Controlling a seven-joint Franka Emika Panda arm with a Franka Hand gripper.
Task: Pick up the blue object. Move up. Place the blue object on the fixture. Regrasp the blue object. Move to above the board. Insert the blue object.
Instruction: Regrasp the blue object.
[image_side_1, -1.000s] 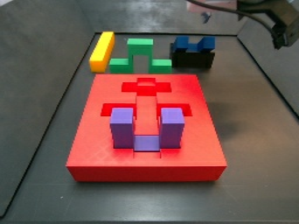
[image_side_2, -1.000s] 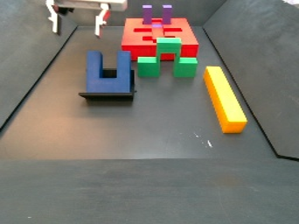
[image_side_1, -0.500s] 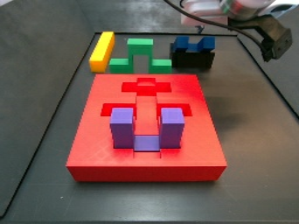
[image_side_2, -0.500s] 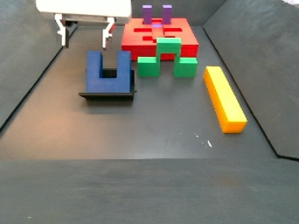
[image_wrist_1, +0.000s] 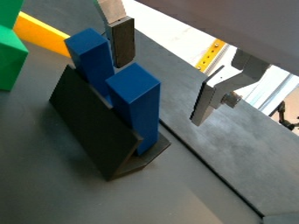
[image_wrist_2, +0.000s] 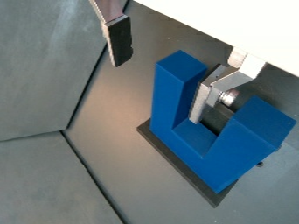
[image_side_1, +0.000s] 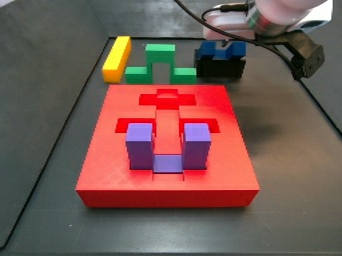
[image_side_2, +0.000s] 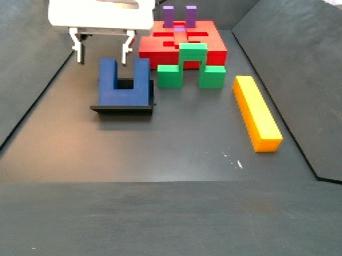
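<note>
The gripper should next grab the object by one upright prong (image_wrist_1: 135, 92), so that it can move the object onto the board for insertion.
The blue object (image_side_2: 124, 80) stands with its two prongs up on the black fixture (image_side_2: 123, 106), also seen in a side view (image_side_1: 221, 48) on the fixture (image_side_1: 222, 70). My gripper (image_side_2: 103, 57) is open and empty, just above and slightly behind the blue object. In both wrist views the fingers (image_wrist_1: 121, 41) (image_wrist_2: 117, 39) hang apart over the blue object (image_wrist_1: 131, 92) (image_wrist_2: 205, 127) without touching it. The fixture (image_wrist_1: 100, 131) shows under it. The red board (image_side_1: 107, 150) (image_side_2: 158, 44) lies flat nearby.
A purple U-shaped block (image_side_1: 140, 145) (image_side_2: 191, 11) sits in the board. A green block (image_side_1: 160, 58) (image_side_2: 191, 62) and a yellow bar (image_side_1: 118, 57) (image_side_2: 257, 112) lie on the dark floor beside the fixture. Raised walls ring the floor.
My gripper has moved from the side toward the blue object and come lower over it. It stays open. The blocks have not moved.
</note>
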